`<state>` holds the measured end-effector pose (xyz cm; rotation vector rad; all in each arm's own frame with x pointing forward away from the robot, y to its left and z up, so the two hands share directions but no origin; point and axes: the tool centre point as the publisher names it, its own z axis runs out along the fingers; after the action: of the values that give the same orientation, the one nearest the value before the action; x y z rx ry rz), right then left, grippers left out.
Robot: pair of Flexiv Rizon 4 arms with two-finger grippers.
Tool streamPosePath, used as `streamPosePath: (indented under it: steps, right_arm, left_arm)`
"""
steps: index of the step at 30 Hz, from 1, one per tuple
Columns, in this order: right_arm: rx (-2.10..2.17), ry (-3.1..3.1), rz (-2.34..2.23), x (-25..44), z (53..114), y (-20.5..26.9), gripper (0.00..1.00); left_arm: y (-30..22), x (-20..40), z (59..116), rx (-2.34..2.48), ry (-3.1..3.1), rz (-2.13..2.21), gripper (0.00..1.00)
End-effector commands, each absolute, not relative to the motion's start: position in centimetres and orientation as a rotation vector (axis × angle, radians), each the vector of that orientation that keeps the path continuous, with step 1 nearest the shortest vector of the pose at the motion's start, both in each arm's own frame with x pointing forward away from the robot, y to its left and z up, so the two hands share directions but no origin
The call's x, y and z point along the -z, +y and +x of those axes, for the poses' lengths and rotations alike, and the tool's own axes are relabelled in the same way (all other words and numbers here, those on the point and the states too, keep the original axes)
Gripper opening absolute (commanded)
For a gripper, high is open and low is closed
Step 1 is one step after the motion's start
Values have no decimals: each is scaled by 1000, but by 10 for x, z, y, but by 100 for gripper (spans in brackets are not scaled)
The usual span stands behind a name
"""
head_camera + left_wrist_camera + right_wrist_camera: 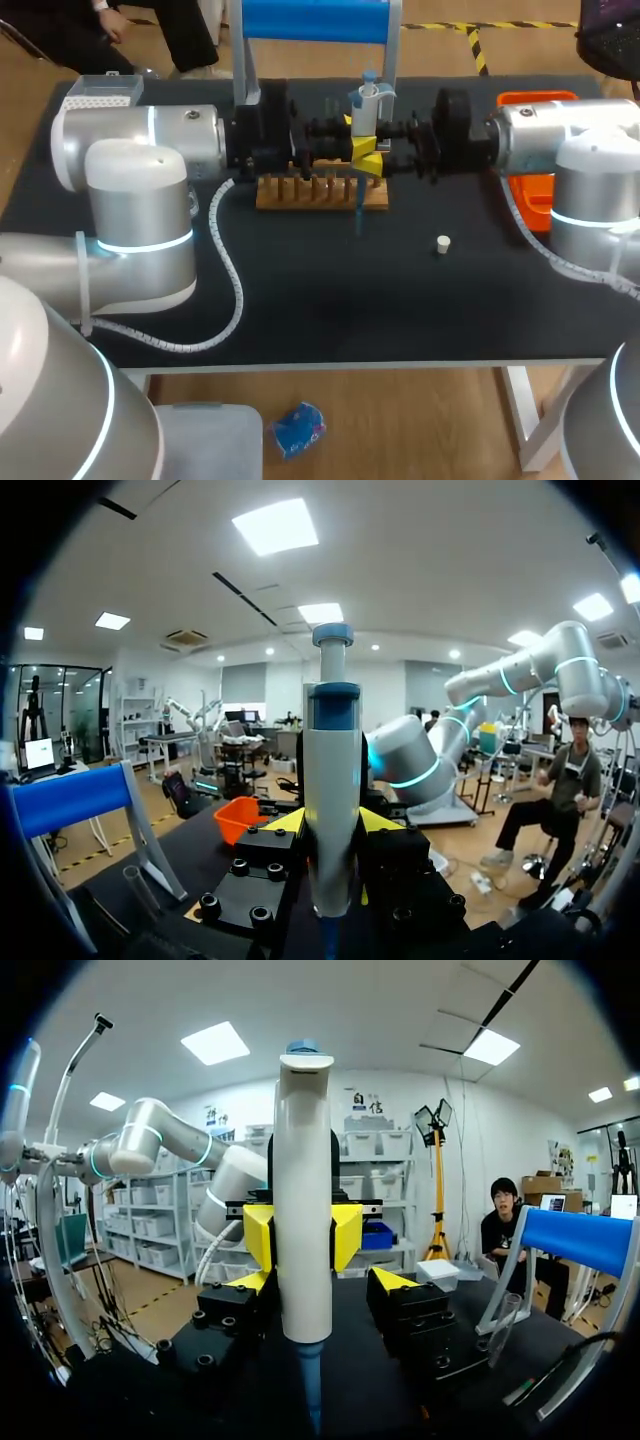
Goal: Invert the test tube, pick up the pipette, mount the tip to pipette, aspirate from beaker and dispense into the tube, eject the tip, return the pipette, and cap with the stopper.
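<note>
The yellow fingers of my left gripper cover the middle of the pipette (302, 1210), so my right gripper should next grab the pipette by its lower white body (305, 1310).
A white and blue pipette (366, 120) stands upright above the wooden rack (320, 192), its tip pointing down. My left gripper (352, 146) comes in from the left and is shut on the pipette's body (332, 800). In the right wrist view its yellow pads (258, 1236) press the pipette (302, 1210) from both sides. My right gripper (320, 1280) faces it from the other side. Its fingers stand open around the pipette, with a gap showing beside one of them. A small white stopper (443, 243) lies on the black table. A glass tube (500, 1325) stands by the blue stand.
A blue-topped stand (315, 20) rises behind the rack. An orange tray (535, 190) sits at the right under my right arm, and a white tip box (105, 95) at the far left. The table's front half holds only the stopper, with my left arm's cable (230, 270) hanging above it.
</note>
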<state>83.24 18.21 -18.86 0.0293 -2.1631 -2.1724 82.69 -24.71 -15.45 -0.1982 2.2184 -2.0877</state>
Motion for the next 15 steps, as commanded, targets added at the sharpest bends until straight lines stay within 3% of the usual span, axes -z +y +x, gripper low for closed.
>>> streamPosePath:
  steps: [1,5,8,9,15]
  right_arm:
    - [2176,-2160,28,189,832,183,46]
    - [2178,-2157,29,189,832,183,31]
    - [2180,-2156,30,189,832,184,11]
    - [2181,-2154,29,189,832,184,0]
    - [2179,-2153,30,189,832,184,0]
  left_arm:
    - [-247,157,825,2093,2205,-207,0]
    - [-247,157,825,2094,2204,-211,0]
    - [-247,157,825,2095,2205,-214,0]
    - [-247,158,825,2094,2205,-216,0]
    - [-248,158,825,2093,2204,-227,0]
